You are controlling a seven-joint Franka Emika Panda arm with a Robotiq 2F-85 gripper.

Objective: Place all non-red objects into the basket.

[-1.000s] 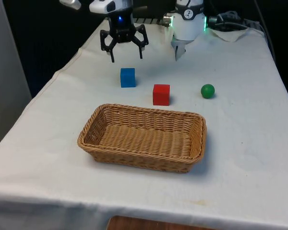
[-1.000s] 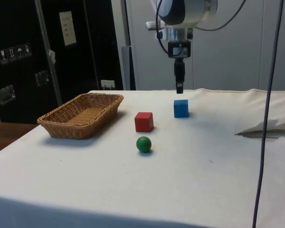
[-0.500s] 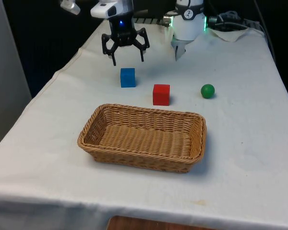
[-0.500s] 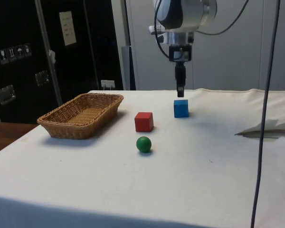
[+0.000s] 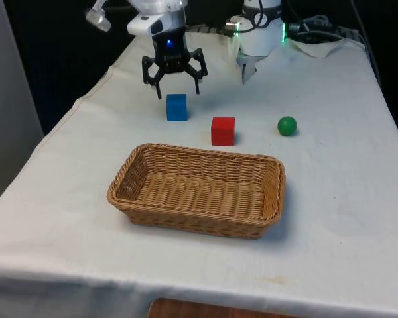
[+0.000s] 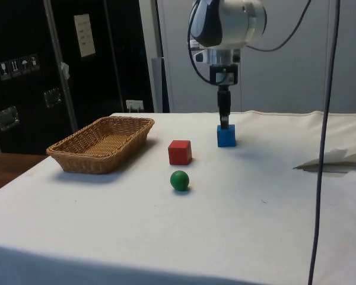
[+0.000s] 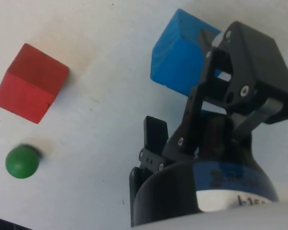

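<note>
The blue cube (image 5: 176, 106) is non-red and should go into the wicker basket (image 5: 198, 189). My gripper will next grab it by its opposite sides.
A blue cube (image 5: 176, 106) rests on the white cloth at the far side of the wicker basket (image 5: 198, 189). My gripper (image 5: 177, 92) hangs open right over it, one finger on each side and the tips about level with its top face. From the side, the gripper (image 6: 225, 122) comes down almost onto the blue cube (image 6: 226, 136). The wrist view has the blue cube (image 7: 180, 57) between the spread fingers. A red cube (image 5: 223, 130) and a green ball (image 5: 287, 125) lie to the front view's right of the blue one. The basket (image 6: 104, 142) holds nothing.
The red cube (image 6: 180, 152) stands close beside the blue one, and the green ball (image 6: 179, 180) lies a little further off. The robot's base (image 5: 259, 36) rises at the far end of the table, with crumpled cloth (image 5: 318, 43) beside it.
My open gripper has come down and slightly towards the front view's right, from well above the table to just over the blue cube. The objects have not moved.
</note>
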